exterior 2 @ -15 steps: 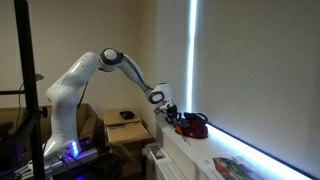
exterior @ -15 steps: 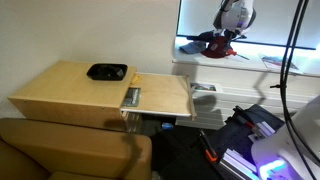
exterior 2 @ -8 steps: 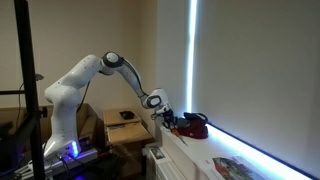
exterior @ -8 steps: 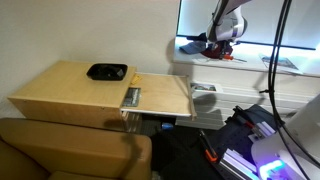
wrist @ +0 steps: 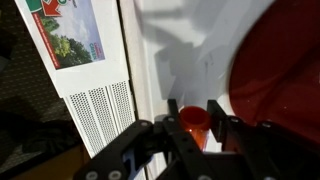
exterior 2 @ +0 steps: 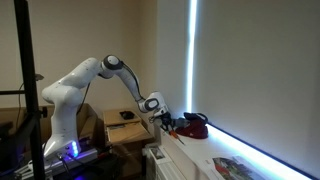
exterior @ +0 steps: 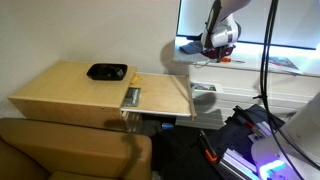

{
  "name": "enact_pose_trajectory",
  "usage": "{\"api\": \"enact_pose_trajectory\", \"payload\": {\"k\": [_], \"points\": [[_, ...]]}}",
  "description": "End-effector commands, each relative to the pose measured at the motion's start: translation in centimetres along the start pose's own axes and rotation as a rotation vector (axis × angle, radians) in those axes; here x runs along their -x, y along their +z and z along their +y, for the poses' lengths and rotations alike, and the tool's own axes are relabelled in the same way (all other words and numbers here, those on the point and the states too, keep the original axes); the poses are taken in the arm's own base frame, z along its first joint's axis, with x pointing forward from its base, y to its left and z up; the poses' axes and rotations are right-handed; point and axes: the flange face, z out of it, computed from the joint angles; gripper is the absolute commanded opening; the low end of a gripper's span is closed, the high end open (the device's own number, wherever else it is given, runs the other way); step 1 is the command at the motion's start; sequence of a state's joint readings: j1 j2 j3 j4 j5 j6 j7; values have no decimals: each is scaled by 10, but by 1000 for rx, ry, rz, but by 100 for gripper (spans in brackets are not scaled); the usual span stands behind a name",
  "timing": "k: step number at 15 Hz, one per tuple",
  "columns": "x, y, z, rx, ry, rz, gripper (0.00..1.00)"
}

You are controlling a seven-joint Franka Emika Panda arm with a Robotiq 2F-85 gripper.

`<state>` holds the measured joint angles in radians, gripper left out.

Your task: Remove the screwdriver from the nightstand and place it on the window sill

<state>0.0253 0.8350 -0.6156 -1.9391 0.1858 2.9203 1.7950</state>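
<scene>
My gripper should release the screwdriver now. My fingers hold the red-orange handle low inside the white window sill's edge [wrist: 150, 88], so the screwdriver [wrist: 194, 124] would rest there.
My gripper [wrist: 194, 110] is shut on the screwdriver [wrist: 194, 124]; its orange handle sits between the two black fingers. It hangs just over the white window sill [wrist: 180, 50]. In exterior view 2 the gripper [exterior: 220, 44] [exterior 2: 164, 120] is at the far end of the sill [exterior: 255, 63] [exterior 2: 200, 152], beside a red item [exterior 2: 196, 124] [wrist: 285, 70]. The screwdriver's orange handle and shaft show plainly there. The tan nightstand [exterior: 70, 90] carries a black tray [exterior: 106, 71].
A printed leaflet [wrist: 68, 30] [exterior 2: 232, 166] lies further along the sill. A white vent grille [wrist: 100, 105] runs below the sill's edge. A brown padded seat [exterior: 70, 150] stands before the nightstand. Cables and dark gear [exterior: 250, 130] fill the floor.
The gripper has moved along the sill and dropped lower, still holding the screwdriver.
</scene>
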Motion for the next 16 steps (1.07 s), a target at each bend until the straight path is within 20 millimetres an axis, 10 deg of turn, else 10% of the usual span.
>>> {"api": "enact_pose_trajectory", "payload": {"k": [1,2,3,10,16], "points": [[-1,1,-1,0,1,0,33],[-2,1,-1,0,2,0,8],[-5,3,-5,10,12,-2,58],[-24,6,-19,50,55,-33,99],[-28,17,-27,274,43,-250,100]]}}
